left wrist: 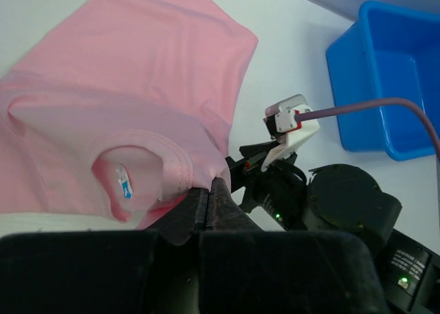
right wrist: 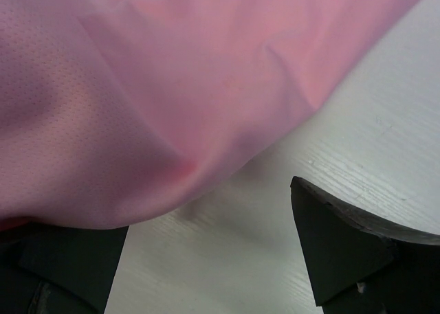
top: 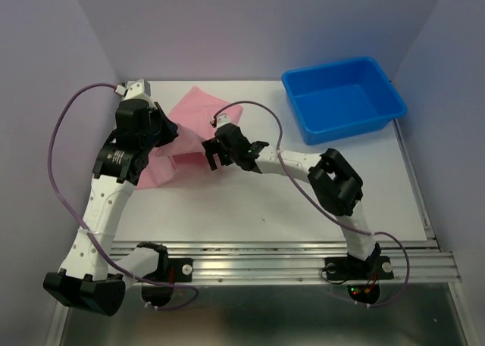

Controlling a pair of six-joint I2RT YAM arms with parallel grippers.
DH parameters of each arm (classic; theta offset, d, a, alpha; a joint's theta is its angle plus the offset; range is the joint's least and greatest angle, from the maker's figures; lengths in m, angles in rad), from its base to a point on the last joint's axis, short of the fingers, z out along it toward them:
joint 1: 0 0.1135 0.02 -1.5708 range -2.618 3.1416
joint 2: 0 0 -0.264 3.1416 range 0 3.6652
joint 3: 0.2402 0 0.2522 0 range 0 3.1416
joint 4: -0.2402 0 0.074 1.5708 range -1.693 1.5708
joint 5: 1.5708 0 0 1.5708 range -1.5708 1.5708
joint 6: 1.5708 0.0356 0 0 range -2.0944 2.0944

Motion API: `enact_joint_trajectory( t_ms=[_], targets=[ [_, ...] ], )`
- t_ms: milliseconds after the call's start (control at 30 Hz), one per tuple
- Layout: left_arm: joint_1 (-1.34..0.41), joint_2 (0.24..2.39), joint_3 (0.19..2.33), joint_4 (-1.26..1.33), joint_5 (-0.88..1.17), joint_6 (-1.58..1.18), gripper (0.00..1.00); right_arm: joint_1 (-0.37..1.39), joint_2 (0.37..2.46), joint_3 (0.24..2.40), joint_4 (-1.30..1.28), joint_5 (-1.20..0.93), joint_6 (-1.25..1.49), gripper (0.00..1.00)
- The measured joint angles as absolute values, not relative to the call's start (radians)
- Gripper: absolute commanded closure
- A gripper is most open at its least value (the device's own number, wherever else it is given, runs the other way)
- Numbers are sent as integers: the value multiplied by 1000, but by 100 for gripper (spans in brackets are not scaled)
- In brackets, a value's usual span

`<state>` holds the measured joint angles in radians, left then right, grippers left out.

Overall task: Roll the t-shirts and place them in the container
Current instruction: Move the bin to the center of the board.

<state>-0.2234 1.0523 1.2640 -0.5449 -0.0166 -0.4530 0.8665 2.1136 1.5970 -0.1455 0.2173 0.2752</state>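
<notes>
I should spread the shirt for rolling, so next I should grab the light pink t-shirt's lifted edge (top: 202, 144) (right wrist: 180, 196) with my right gripper, apart from where my left gripper holds the collar.
The light pink t-shirt (top: 193, 111) lies bunched at the back left of the table, with one part lifted. My left gripper (top: 180, 139) is shut on the shirt beside the collar (left wrist: 177, 164), and the neck label shows inside the opening. In the left wrist view the shirt (left wrist: 130, 73) spreads away from the fingertips (left wrist: 218, 190). My right gripper (top: 209, 157) is open, right beside the lifted fabric. In the right wrist view the shirt (right wrist: 172, 73) hangs over the left finger (right wrist: 65, 266), the right finger (right wrist: 344, 249) stands clear over bare table, and the shirt's edge reaches in between them.
A rigid blue tub (top: 342, 98) stands at the back right and also shows in the left wrist view (left wrist: 392, 80). The right arm's wrist (left wrist: 323, 197) is close in front of my left gripper. Purple cables loop beside both arms. A metal rail (top: 288, 259) runs along the table's near edge.
</notes>
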Motion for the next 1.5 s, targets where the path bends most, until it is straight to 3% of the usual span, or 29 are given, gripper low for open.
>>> enact_joint_trajectory(
  t_ms=[67, 100, 167, 200, 267, 300, 667, 1000, 1500],
  targets=[
    [-223, 1052, 1264, -545, -8, -453, 100, 884, 2136, 1597, -101, 253, 233, 19],
    [-223, 1052, 1264, -545, -4, -453, 100, 886, 2143, 1597, -83, 262, 218, 32],
    [-223, 1052, 1264, -545, 4, -453, 100, 885, 2151, 1597, -50, 279, 200, 49],
    [-223, 1052, 1264, -546, 5, -453, 100, 883, 2151, 1597, -36, 283, 190, 70],
    [-223, 1052, 1265, -550, 8, -453, 100, 882, 2149, 1596, 7, 298, 176, 85],
    [-223, 1052, 1268, -555, 8, -453, 100, 879, 2144, 1587, 35, 308, 178, 98],
    [-223, 1052, 1315, -575, -1, -453, 100, 875, 1921, 1432, 137, 362, 175, 99],
    [-221, 1073, 1535, -564, -81, -451, 100, 875, 1576, 1364, 106, 366, 175, 99],
    [-228, 1081, 1777, -648, -211, -389, 100, 883, 1315, 1407, -284, -4, 204, 99]
  ],
)
